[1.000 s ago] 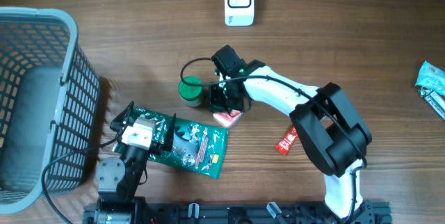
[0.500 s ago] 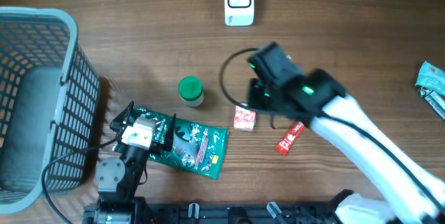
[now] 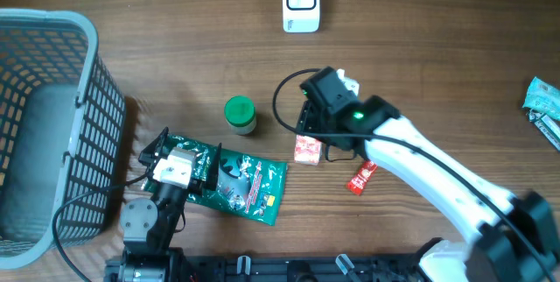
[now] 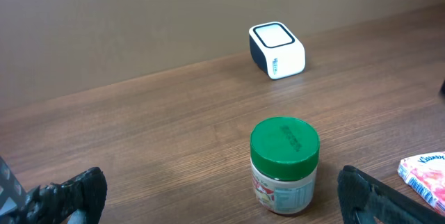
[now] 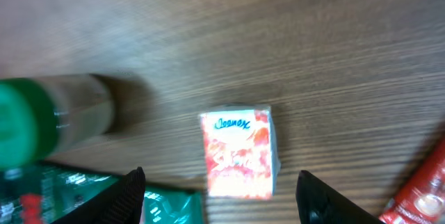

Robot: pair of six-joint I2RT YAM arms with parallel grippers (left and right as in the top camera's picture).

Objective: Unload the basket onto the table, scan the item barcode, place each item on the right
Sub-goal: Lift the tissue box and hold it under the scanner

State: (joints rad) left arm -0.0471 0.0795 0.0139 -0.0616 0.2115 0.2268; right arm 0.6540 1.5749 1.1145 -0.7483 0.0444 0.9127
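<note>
I will next use my right gripper to grab the Kleenex tissue pack (image 3: 306, 149) by its edge away from the green-lidded jar, so the barcode side facing the jar stays uncovered to scan.
A small red and white Kleenex tissue pack (image 3: 306, 149) lies flat on the wooden table, in the right wrist view (image 5: 238, 153) just ahead of and between my fingers. My right gripper (image 3: 311, 133) (image 5: 226, 200) hangs open above it, holding nothing. The white barcode scanner (image 3: 300, 2) (image 4: 277, 49) stands at the far edge of the table. My left gripper (image 3: 156, 146) (image 4: 222, 206) is wide open and empty, low over the table at the front left, facing the green-lidded jar (image 4: 284, 165).
The green-lidded jar (image 3: 240, 114) stands left of the tissue pack. A green foil packet (image 3: 245, 186) lies beside the left arm and a red sachet (image 3: 361, 177) right of the pack. A grey basket (image 3: 52, 124) fills the left side. More packets (image 3: 544, 102) lie at the right edge.
My right gripper carried the tissue pack a little to the right, away from the jar, and opened, leaving it flat on the table. The left arm has not moved.
</note>
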